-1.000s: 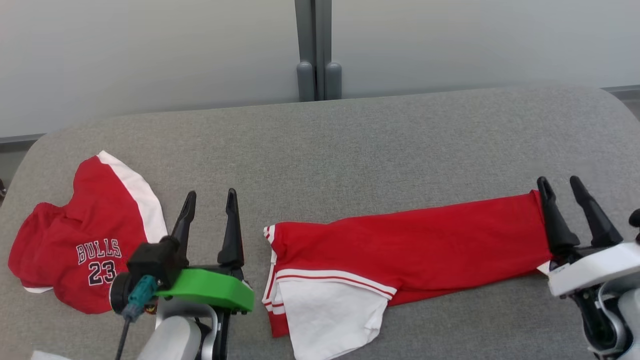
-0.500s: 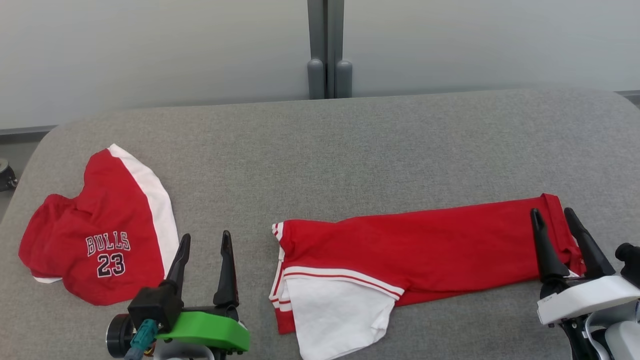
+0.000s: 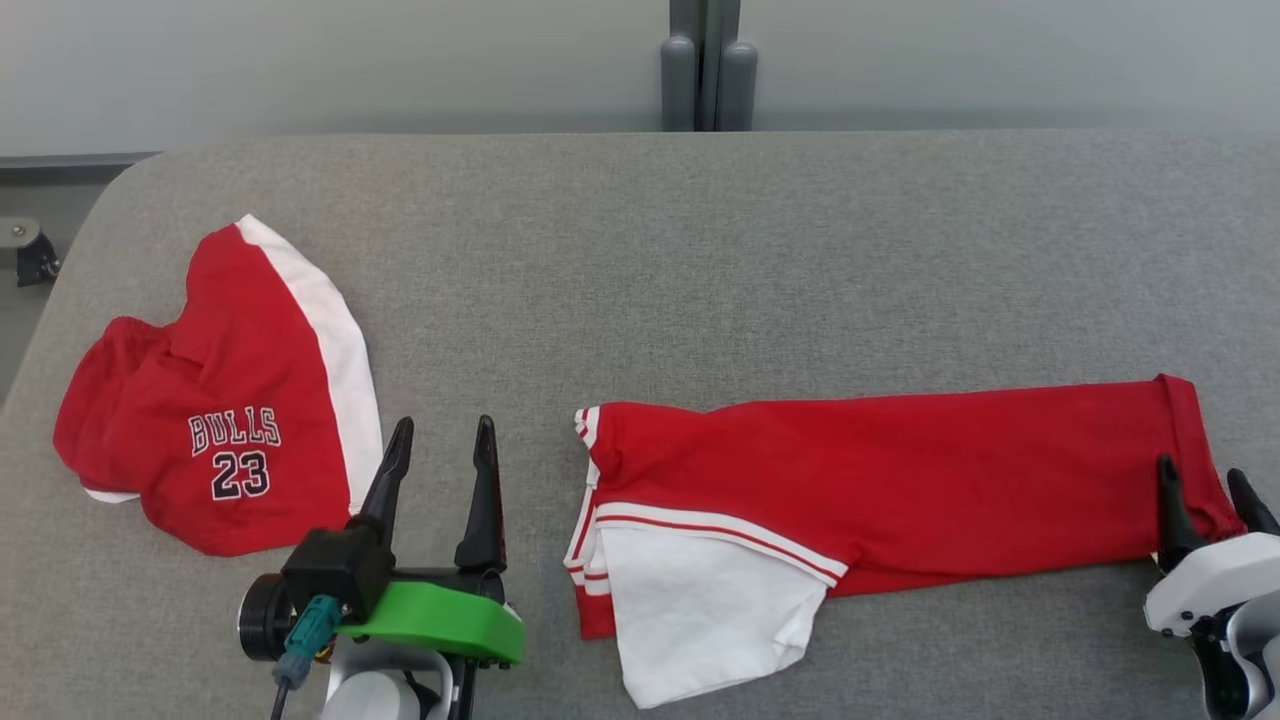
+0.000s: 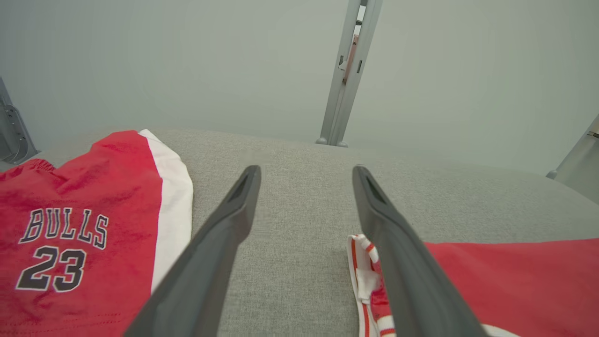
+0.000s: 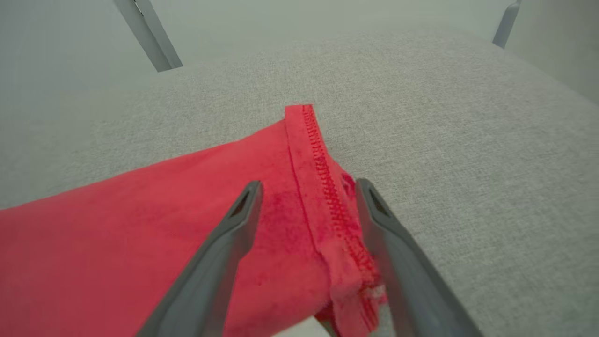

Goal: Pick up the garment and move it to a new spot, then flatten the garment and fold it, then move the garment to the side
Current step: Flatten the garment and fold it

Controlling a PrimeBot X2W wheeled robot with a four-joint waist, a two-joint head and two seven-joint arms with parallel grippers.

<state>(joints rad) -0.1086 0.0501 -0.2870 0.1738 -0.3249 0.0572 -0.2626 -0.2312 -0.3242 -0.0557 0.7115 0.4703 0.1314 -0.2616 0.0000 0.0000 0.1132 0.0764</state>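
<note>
My right gripper grabs the garment by its stitched hem next, where the hem's edge stands up, since the long folded strip (image 3: 960, 480) (image 5: 185, 219) lies flat.
The garment (image 3: 880, 470) is a red shirt with white trim, lying folded into a long strip across the grey table (image 3: 700, 250). A white sleeve part sticks out at its lower left. My left gripper (image 3: 443, 428) stands open over bare table just left of the garment's striped end (image 4: 362, 262), holding nothing. My right gripper (image 3: 1200, 472) is open at the garment's right end. In the right wrist view its fingers (image 5: 234, 224) straddle the stitched red hem (image 5: 323, 187) without closing on it.
Red shorts (image 3: 220, 420) printed BULLS 23 lie bunched at the table's left, close beside my left gripper. A grey post (image 3: 708, 65) stands behind the table's far edge. The rounded left corner of the table is near the shorts.
The head camera has tilted down and shifted. Both grippers have drawn back toward me relative to the garment; the right fingertips now straddle its right hem. Both stay open.
</note>
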